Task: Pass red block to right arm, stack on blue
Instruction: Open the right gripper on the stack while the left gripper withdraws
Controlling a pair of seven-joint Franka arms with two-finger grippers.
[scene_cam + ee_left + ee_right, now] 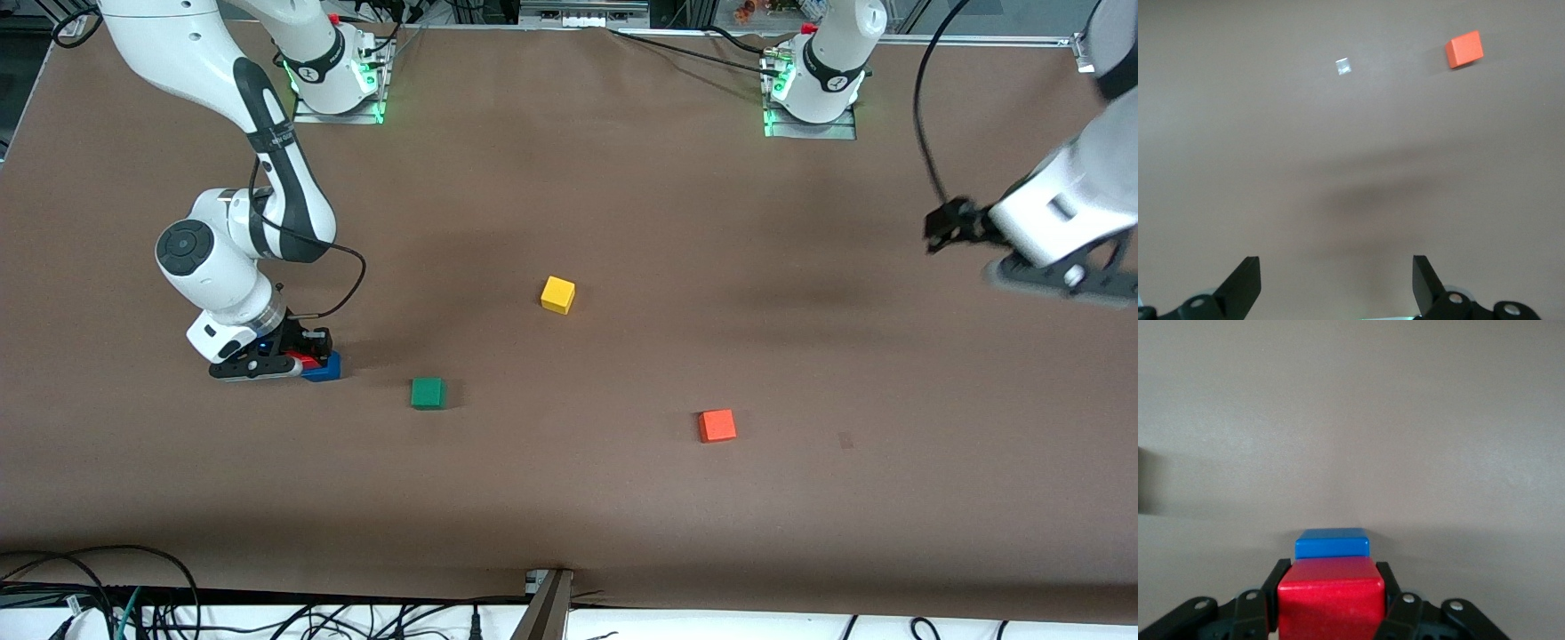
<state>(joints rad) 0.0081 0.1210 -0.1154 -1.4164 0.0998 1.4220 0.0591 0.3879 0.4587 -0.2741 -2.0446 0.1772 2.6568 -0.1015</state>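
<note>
My right gripper should open now: the red block is over the blue block, so the red block would rest there.
My right gripper is down at the right arm's end of the table, shut on the red block. In the right wrist view the red block fills the space between the black fingers, and the blue block shows just past it. From the front, the blue block sits on the table under and beside the red one; whether they touch I cannot tell. My left gripper hangs high over the left arm's end of the table, open and empty.
A yellow cube lies mid-table, a green cube nearer the front camera beside the blue block, and an orange-red cube toward the left arm's end. Cables run along the table's front edge.
</note>
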